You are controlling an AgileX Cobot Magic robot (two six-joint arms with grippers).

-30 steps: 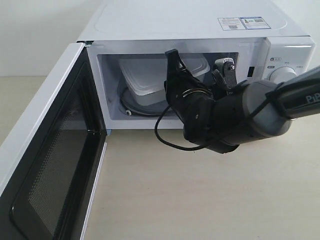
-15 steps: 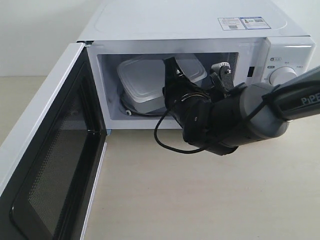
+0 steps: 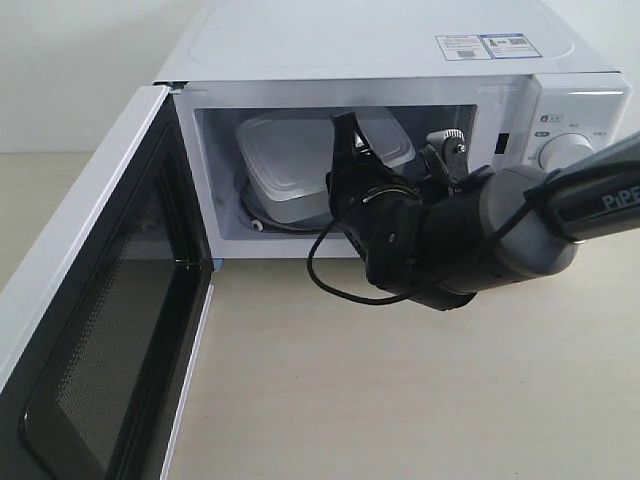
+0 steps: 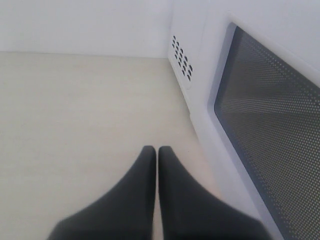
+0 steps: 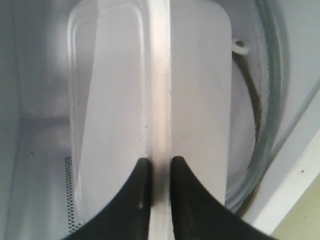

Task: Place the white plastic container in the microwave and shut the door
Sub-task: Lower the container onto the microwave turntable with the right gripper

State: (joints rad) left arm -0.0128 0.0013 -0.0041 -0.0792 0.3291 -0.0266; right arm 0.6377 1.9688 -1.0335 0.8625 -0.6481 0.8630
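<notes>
I should open my right gripper now: the container's lower edge (image 3: 295,212) is inside the microwave over the glass turntable, so the container would rest there.
The white plastic container (image 3: 285,160) hangs tilted inside the microwave (image 3: 380,45), above the glass turntable (image 3: 262,212). My right gripper (image 3: 347,140) reaches into the cavity and is shut on the container's rim. In the right wrist view the two fingers (image 5: 142,172) pinch the rim strip of the container (image 5: 115,100), with the turntable (image 5: 267,125) beside it. The door (image 3: 90,330) stands wide open at the left, its mesh inner face showing. My left gripper (image 4: 157,150) is shut and empty, just outside the door's dark window (image 4: 270,115).
One white knob (image 3: 562,150) sits on the control panel right of the cavity. Vent holes (image 4: 181,62) mark the microwave's side. The light wooden tabletop (image 3: 400,390) stretches in front. A black cable (image 3: 330,285) loops under the right wrist.
The right gripper and the container have shifted slightly down, toward the turntable. The door has not moved.
</notes>
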